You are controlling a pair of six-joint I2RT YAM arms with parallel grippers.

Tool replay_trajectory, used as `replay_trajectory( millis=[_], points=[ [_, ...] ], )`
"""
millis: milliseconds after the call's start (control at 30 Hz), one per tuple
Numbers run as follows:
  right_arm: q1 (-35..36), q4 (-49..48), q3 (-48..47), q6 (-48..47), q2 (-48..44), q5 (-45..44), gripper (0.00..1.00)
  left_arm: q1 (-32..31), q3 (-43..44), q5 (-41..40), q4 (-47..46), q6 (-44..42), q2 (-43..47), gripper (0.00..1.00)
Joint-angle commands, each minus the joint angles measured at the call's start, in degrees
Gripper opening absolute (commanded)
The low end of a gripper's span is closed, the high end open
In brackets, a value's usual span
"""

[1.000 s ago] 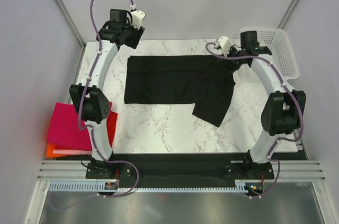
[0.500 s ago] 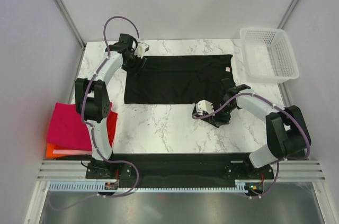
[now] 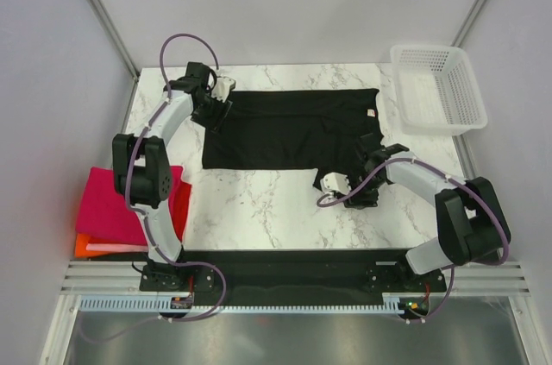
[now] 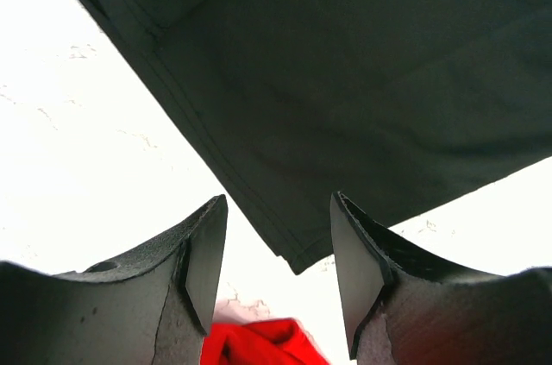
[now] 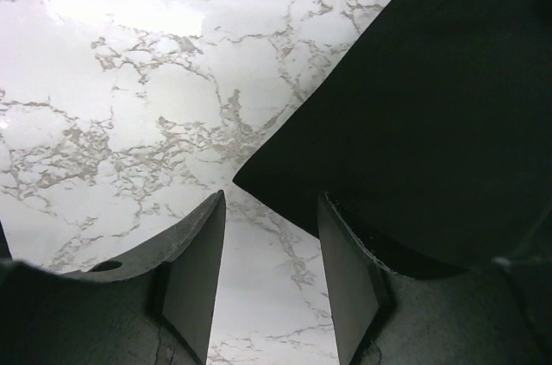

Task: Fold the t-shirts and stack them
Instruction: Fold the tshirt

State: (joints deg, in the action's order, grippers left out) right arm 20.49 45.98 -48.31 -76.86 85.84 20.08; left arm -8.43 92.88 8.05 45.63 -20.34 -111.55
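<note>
The black t-shirt's near flap needs to go back over the spread shirt in a fold. My right gripper should grab the flap by its pointed corner (image 3: pixel 316 185) (image 5: pixel 245 181) next.
A plain black t-shirt (image 3: pixel 289 128) lies spread flat on the marble table (image 3: pixel 259 201). My left gripper (image 3: pixel 222 99) is above its near left corner, open. In the left wrist view a hemmed corner of the black t-shirt (image 4: pixel 345 80) lies between the open fingers of that gripper (image 4: pixel 278 201), ungripped. My right gripper (image 3: pixel 333 185) is low at the shirt's near right flap, open. In the right wrist view the black t-shirt's (image 5: pixel 431 97) pointed corner sits just ahead of that gripper (image 5: pixel 270 197), with nothing between the fingers. Folded magenta (image 3: pixel 112 201), red (image 3: pixel 183 205) and orange (image 3: pixel 82 244) t-shirts are stacked at the left.
A white mesh basket (image 3: pixel 435 89) stands at the far right corner of the table. Red cloth (image 4: pixel 254 343) shows at the bottom of the left wrist view. Bare marble lies in front of the black shirt, toward the arm bases.
Both arms came down from the far edge. The right gripper swung to the shirt's near right flap and opened slightly; the left gripper dropped toward the near left corner. The flap has not shifted.
</note>
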Motion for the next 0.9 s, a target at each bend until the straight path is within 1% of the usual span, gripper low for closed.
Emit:
replay_trajectory(
  millis=[0,467,600,700,733,833,867],
  points=[
    [0.16,0.52,1.29,-3.03,-4.01,1.46,0.56,0.52,-1.56,0.74,-1.77,1.35,3.88,0.58],
    [0.78,-4.66,3.31,-0.48,-0.24,0.84,0.56,0.6,-3.41,-0.49,-2.12,1.18,4.85,0.59],
    [1.39,-4.93,2.88,0.48,1.17,0.05,0.51,0.78,-5.42,-1.28,-2.38,0.65,5.46,0.58],
    [1.48,-4.93,2.7,1.09,1.69,-0.74,0.31,1.83,-6.74,-1.99,-2.56,-0.31,5.99,0.58],
    [1.39,-4.5,2.61,1.53,1.7,-0.91,0.18,2.27,-7.18,-2.08,-2.56,-0.66,6.25,0.58],
    [1.39,-4.32,2.61,2.67,1.7,-1.62,0.01,4.55,-8.59,-1.56,-2.3,-1.19,6.69,0.58],
    [1.48,-4.32,2.52,3.12,1.52,-1.79,0.0,5.6,-8.94,-1.2,-2.12,-1.72,6.95,0.58]
  ],
)
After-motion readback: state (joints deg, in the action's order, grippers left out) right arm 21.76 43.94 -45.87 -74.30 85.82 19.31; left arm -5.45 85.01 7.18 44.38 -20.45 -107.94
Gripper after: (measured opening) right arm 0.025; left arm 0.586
